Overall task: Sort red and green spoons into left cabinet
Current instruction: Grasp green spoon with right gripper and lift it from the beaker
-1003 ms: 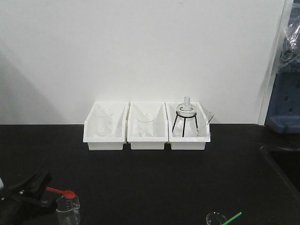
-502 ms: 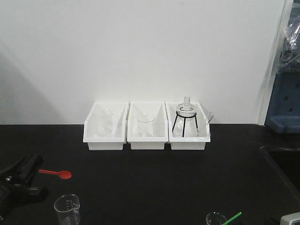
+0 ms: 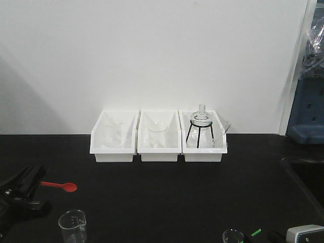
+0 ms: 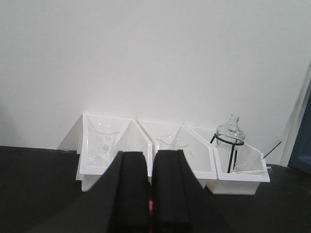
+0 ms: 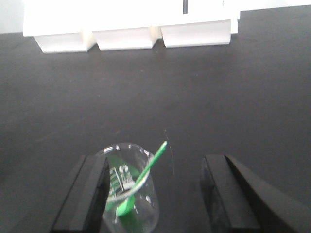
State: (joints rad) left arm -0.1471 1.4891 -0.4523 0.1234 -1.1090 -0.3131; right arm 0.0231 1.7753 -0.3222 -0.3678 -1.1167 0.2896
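The green spoon needs to be sorted into the left cabinet, so my right gripper will hold it by its handle [image 3: 256, 232] next.
My left gripper [image 3: 36, 179] at the lower left is shut on the handle of the red spoon [image 3: 65, 186], whose bowl sticks out to the right. In the left wrist view only a red sliver [image 4: 151, 206] shows between the nearly closed jaws. The green spoon [image 5: 146, 175] leans in a small glass beaker [image 5: 130, 191], bowl down. My right gripper [image 5: 155, 194] is open around that beaker, which sits close to the left finger [image 5: 85, 194]. In the front view the right gripper [image 3: 304, 234] is at the bottom right, with the green handle tip [image 3: 255, 232] beside it. The left cabinet is out of view.
Three white bins [image 3: 158, 136] with glassware stand along the back wall. An empty glass beaker [image 3: 72, 225] stands just right of my left gripper. A blue object [image 3: 308, 116] is at the right edge, with a dark recess [image 3: 306, 174] below it.
My left gripper has drawn the red spoon up and to the left, away from the empty beaker. My right gripper has come into view at the bottom right, around the green spoon's beaker.
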